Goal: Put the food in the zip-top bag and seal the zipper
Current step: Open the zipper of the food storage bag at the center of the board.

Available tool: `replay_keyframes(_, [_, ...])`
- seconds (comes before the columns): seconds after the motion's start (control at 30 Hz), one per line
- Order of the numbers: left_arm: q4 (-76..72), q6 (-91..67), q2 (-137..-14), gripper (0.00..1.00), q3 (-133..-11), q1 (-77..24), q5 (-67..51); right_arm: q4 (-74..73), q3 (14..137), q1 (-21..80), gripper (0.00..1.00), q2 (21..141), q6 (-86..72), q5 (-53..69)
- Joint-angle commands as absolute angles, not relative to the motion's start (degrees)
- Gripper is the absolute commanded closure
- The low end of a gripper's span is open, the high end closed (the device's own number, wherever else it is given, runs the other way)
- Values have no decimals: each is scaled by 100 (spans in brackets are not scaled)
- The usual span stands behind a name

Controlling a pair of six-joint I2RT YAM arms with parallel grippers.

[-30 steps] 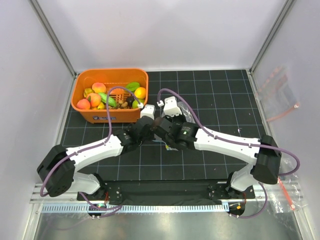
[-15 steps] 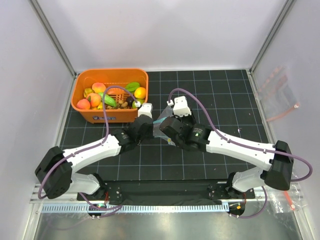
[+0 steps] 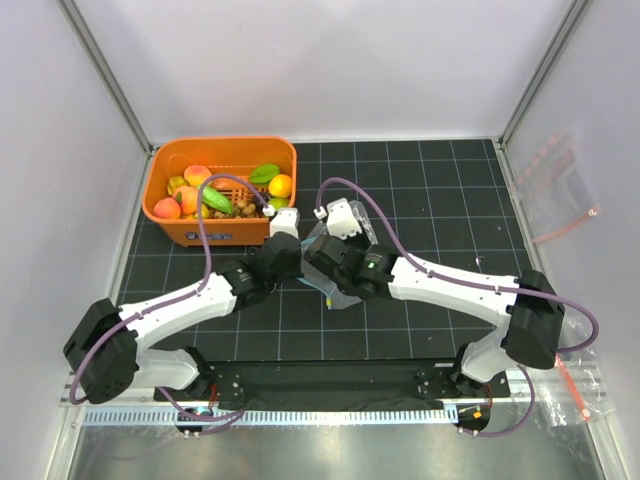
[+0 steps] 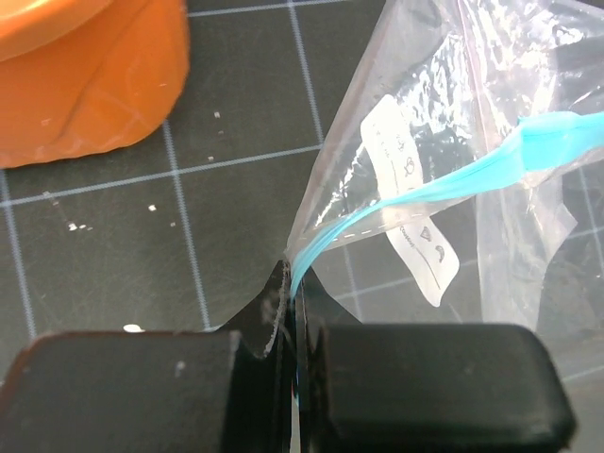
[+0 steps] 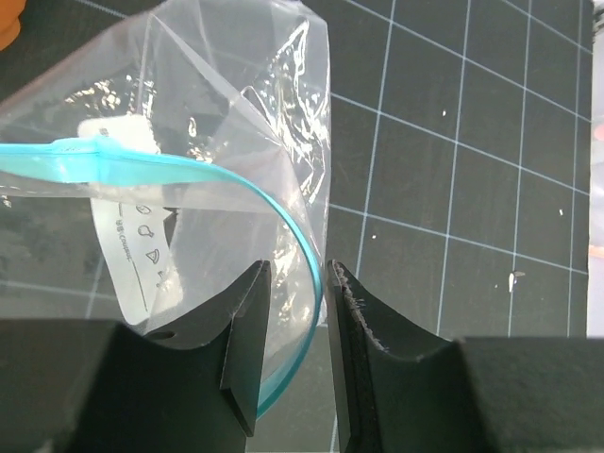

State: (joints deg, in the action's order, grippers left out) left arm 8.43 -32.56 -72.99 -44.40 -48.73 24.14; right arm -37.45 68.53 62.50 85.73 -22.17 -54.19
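Observation:
My right gripper is ready to close on the zipper, as the teal zipper runs down between my fingers and on past them.
The zip-top bag [image 3: 333, 278] hangs crumpled between my two grippers at mid-table. My left gripper [image 4: 291, 278] is shut on one end of the teal zipper [image 4: 453, 179], which runs up and right past the white label [image 4: 411, 198]. In the right wrist view the zipper [image 5: 142, 160] curves down between the fingers of my right gripper [image 5: 297, 274], which stands open with a narrow gap and is not pinching the strip. The bag [image 5: 217, 113] looks empty. The food [image 3: 215, 192], peaches, green pieces, a lemon and brown balls, lies in the orange basket [image 3: 225, 232] at the far left.
The orange basket's corner [image 4: 85, 75] lies close to the left gripper. A clear bag with a pink-red strip [image 3: 560, 190] lies beyond the right wall rail. White walls and metal rails enclose the black grid mat [image 3: 440, 190].
The right arm swung out to the right, then came back left to the bag. The left gripper edged a little toward the basket, still holding the zipper end.

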Motion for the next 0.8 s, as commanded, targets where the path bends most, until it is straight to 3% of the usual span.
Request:
replay_keyframes(0.0, [642,-3340,-6935,100,-4351,-4843,2803,-3850,7180,6240,62,8631,-2408,-5326])
replay_keyframes(0.5, [817,-3489,-7031,100,-4377,-4781,3164,-4403,7313,6240,54,8525,-2637,-5564])
replay_keyframes(0.6, [826,-3507,-6996,100,-4359,-4773,3182,-4368,7304,6240,69,8534,-2619,-5423])
replay_keyframes(0.63, [826,-3516,-6987,100,-4359,-4781,3173,-4351,7304,6240,80,8525,-2610,-5362])
replay_keyframes(0.7, [809,-3498,-6996,100,-4359,-4781,3086,-4289,7286,6240,95,8499,-2584,-5265])
replay_keyframes(0.77, [721,-3437,-7013,100,-4359,-4773,2936,-4298,7286,6240,99,8473,-2514,-5352])
